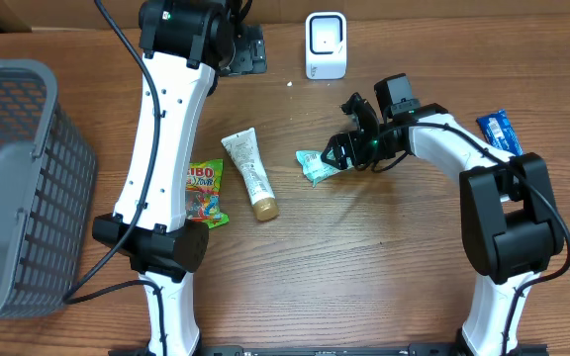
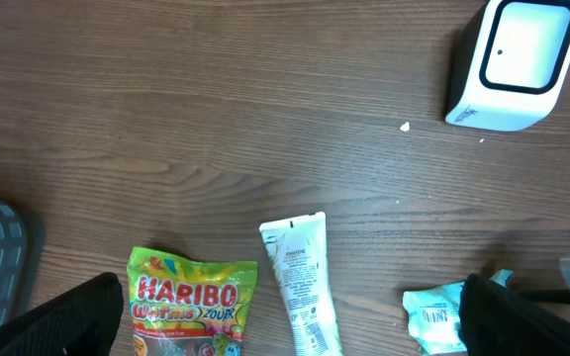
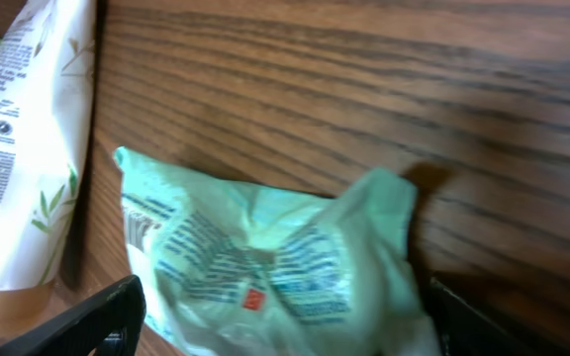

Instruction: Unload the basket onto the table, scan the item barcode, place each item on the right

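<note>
My right gripper pinches the mint-green packet (image 1: 314, 165) by its nearest end next, leaving the packet's outer printed part uncovered for scanning the barcode.
A crumpled mint-green packet (image 1: 314, 165) lies on the wooden table, printed side up in the right wrist view (image 3: 265, 252). My right gripper (image 1: 345, 150) is open just right of it, and the packet sits between the spread fingers (image 3: 102, 316) without being gripped. The white scanner (image 1: 326, 44) stands at the back of the table, also seen in the left wrist view (image 2: 518, 61). My left gripper (image 1: 243, 49) hovers open and empty at the back, left of the scanner, looking down on the table.
A white tube (image 1: 250, 175) and a Haribo bag (image 1: 204, 191) lie left of the packet. A grey mesh basket (image 1: 18, 188) fills the left edge. A blue packet (image 1: 498, 131) rests at the right, behind the right arm.
</note>
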`<state>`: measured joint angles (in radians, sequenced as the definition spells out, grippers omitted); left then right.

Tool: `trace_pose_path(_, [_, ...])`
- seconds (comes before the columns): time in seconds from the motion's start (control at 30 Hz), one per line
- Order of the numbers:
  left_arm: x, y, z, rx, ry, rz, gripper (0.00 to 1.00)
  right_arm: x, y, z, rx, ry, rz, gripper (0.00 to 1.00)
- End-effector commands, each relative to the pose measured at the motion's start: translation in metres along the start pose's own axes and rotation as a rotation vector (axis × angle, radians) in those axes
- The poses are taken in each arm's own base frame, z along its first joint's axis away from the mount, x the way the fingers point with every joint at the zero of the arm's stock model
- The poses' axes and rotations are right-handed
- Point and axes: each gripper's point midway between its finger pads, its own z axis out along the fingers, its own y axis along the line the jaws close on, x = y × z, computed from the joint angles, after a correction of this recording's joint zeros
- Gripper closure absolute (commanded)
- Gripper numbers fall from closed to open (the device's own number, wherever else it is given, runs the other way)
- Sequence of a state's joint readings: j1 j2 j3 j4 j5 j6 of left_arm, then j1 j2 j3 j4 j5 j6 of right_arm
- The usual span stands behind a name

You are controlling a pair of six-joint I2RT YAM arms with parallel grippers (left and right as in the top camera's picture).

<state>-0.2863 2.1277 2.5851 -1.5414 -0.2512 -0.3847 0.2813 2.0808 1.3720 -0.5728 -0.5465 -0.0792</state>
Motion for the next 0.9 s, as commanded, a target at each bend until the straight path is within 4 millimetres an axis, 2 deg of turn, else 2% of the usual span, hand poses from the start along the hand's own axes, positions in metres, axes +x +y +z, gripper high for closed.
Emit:
trace_pose_path(0.0, [-0.002,0.001,-0.003,-0.006,-0.012,0.011,0.0,0.002,0.008,0.006,-0.023,0.011,-0.045,0.09])
trace_pose_path(0.13, [-0.002,0.001,-0.003,-0.006,-0.012,0.011,0.0,0.002,0.009,0.009,-0.015,0.006,-0.078,0.1])
trace_pose_path(0.3, [-0.002,0.001,-0.003,-0.006,-0.012,0.011,0.0,0.016,0.002,0.02,-0.014,0.032,-0.038,0.27])
trace_pose_path(0.37, [-0.002,0.001,-0.003,-0.006,-0.012,0.011,0.0,0.016,-0.001,0.025,-0.014,0.029,0.001,0.39])
trace_pose_path(0.43, [-0.002,0.001,-0.003,-0.005,-0.012,0.011,0.0,0.013,-0.005,0.03,-0.013,0.015,0.068,0.61])
trace_pose_path(0.53, [-0.002,0.001,-0.003,-0.006,-0.012,0.011,0.0,0.012,-0.006,0.033,-0.017,0.011,0.134,0.73])
trace_pose_path(0.63, [-0.002,0.001,-0.003,-0.006,-0.012,0.011,0.0,0.013,0.001,0.032,-0.057,0.021,0.17,0.95])
trace_pose_path(0.77, [-0.002,0.001,-0.003,-0.006,-0.012,0.011,0.0,0.012,0.017,0.021,-0.174,0.034,0.196,0.96])
trace_pose_path(0.87, [-0.002,0.001,-0.003,-0.006,-0.012,0.011,0.0,0.001,0.024,-0.005,-0.254,-0.001,0.215,0.96])
